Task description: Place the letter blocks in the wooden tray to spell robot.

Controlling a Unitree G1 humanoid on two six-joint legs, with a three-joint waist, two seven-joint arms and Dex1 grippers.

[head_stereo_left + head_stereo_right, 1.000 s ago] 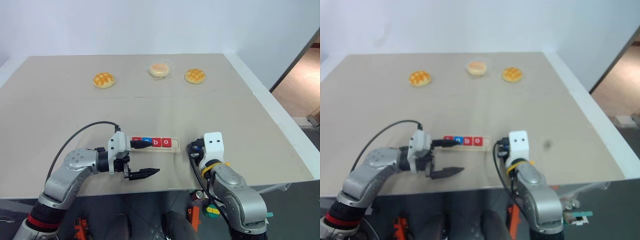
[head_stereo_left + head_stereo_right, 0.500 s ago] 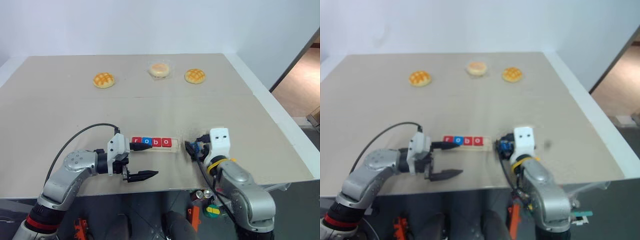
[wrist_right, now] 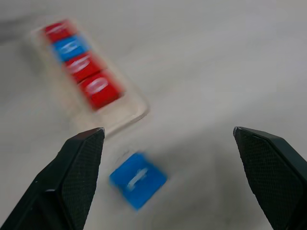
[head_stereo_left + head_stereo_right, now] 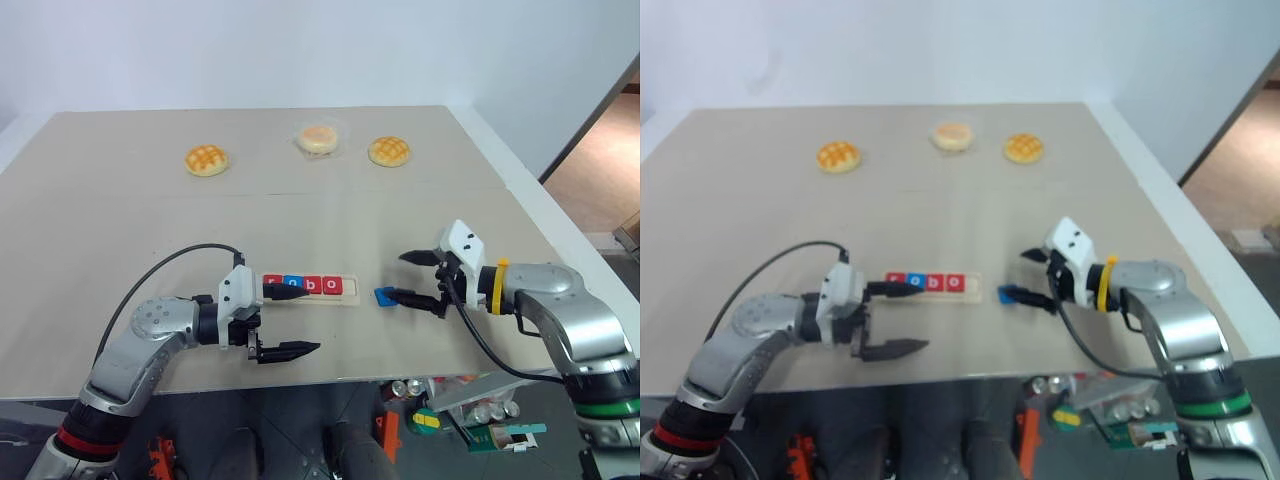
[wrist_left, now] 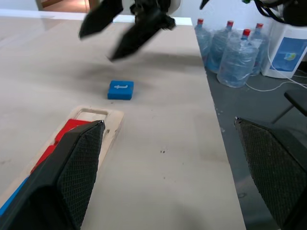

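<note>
The blue t block finishes robot: my right gripper should grab its opposite side edges.
The wooden tray (image 4: pixel 349 296) lies near the table's front edge and holds four letter blocks (image 4: pixel 312 286) in a row: red, blue, red, red. Its right end slot is empty. A blue letter block (image 4: pixel 385 296) with a white t lies flat on the table just right of the tray, also seen in the left wrist view (image 5: pixel 120 89) and the right wrist view (image 3: pixel 137 179). My right gripper (image 4: pixel 408 277) hovers open just right of this block, fingers spread around nothing. My left gripper (image 4: pixel 292 320) is open at the tray's left end, one finger over the first red block.
Two golden buns (image 4: pixel 206 160) (image 4: pixel 389 151) and a wrapped bun (image 4: pixel 318 139) sit at the far side of the table. The table's front edge (image 4: pixel 330 378) runs just below both grippers. Water bottles (image 5: pixel 235 55) stand on the floor past the table's right side.
My right arm has swung out to the right and risen, its wrist has turned, and its gripper has opened. The blue block now lies uncovered on the table. The left gripper has stayed put.
</note>
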